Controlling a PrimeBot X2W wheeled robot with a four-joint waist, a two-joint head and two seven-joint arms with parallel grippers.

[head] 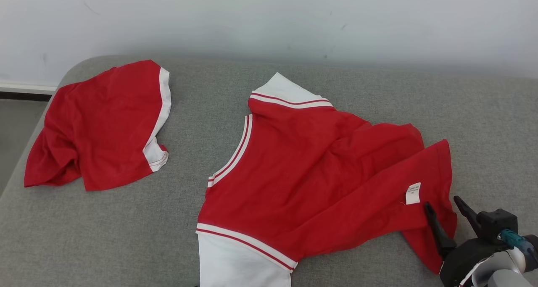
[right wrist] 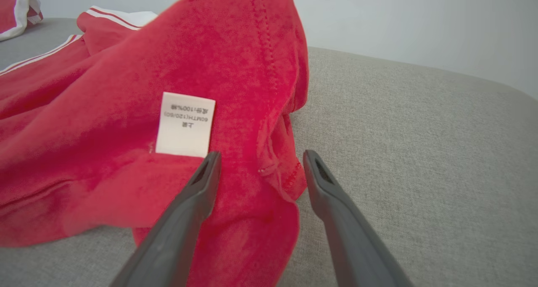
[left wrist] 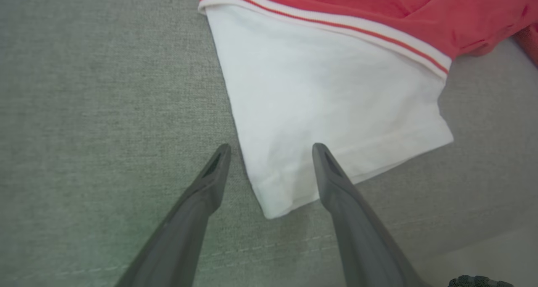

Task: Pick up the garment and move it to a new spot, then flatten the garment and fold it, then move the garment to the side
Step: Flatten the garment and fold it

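Observation:
Next, my right gripper picks up the shirt by its red hem corner (head: 449, 221) to move it. The hem's edge stands up there while the shirt's body (head: 297, 186) lies slack.
The garment (head: 311, 173) is a red shirt with white, red-striped sleeves, lying rumpled in the middle of the grey cushion (head: 189, 203). Its hem is turned over at the right and shows a white label (head: 413, 193). My right gripper (head: 443, 205) stands open at the lower right, at that hem. In the right wrist view the right gripper (right wrist: 260, 154) straddles the red hem edge just right of the label (right wrist: 185, 125). My left gripper (left wrist: 271, 148) is open over the near corner of the white sleeve (left wrist: 328, 93), one finger on each side of the sleeve's left edge.
A second red garment (head: 96, 123) with white trim lies bunched at the cushion's far left. A white wall (head: 269, 18) runs behind the cushion. The cushion's left edge drops to the floor (head: 17, 127). Bare grey fabric lies right of the shirt.

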